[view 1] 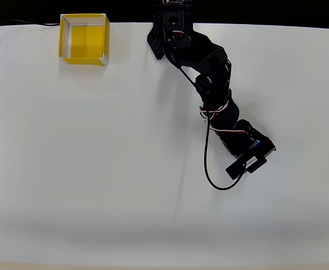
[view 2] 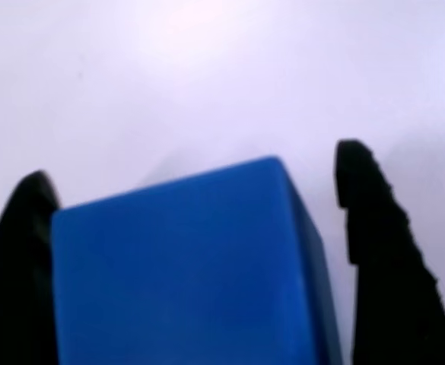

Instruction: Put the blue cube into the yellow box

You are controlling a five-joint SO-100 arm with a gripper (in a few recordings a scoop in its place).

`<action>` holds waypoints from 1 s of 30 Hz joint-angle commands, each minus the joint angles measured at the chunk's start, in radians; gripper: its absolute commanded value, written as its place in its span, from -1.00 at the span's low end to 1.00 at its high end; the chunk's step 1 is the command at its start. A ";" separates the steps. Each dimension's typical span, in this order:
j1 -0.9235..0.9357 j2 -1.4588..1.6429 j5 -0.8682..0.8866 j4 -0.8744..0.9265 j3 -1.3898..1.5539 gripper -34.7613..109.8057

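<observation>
My gripper needs to grab the blue cube (view 1: 256, 144) by its opposite sides next. Then it can put the cube into the yellow box (view 1: 85, 40).
The blue cube (view 2: 184, 274) sits between my black fingers in the wrist view, resting on the white table. The left finger (view 2: 17, 258) is against the cube's side, and a thin strip of table shows between the cube and the right finger (view 2: 382, 258). My gripper (view 2: 194, 163) stands open around the cube. From overhead, the gripper (view 1: 253, 153) is right of the table's middle, and a sliver of the blue cube (view 1: 256, 144) shows beneath it. The yellow box (view 1: 85, 40) stands open-topped at the far left back edge, well away from the gripper.
The black arm (view 1: 209, 73) reaches from its base (view 1: 172, 28) at the back middle toward the right. A black cable (view 1: 208, 163) loops beside the gripper. The white table (view 1: 97, 169) lies bare between gripper and box.
</observation>
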 commanded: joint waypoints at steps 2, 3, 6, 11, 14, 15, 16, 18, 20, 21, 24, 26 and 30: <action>-0.017 0.049 -0.064 0.002 -0.054 -0.14; -0.011 0.054 -0.080 0.017 -0.054 -0.16; 0.012 0.075 -0.103 0.071 -0.060 -0.21; 0.086 0.143 -0.149 0.196 -0.083 -0.28; 0.144 0.186 -0.164 0.278 -0.127 -0.32; 0.167 0.202 -0.166 0.302 -0.147 -0.33; 0.190 0.221 -0.166 0.331 -0.167 -0.33; 0.241 0.268 -0.166 0.423 -0.216 -0.34; 0.296 0.311 -0.167 0.528 -0.278 -0.34; 0.324 0.330 -0.166 0.583 -0.311 -0.34; 0.410 0.380 -0.166 0.738 -0.408 -0.35; 0.468 0.417 -0.178 0.831 -0.453 -0.34; 0.586 0.503 -0.186 1.032 -0.526 -0.34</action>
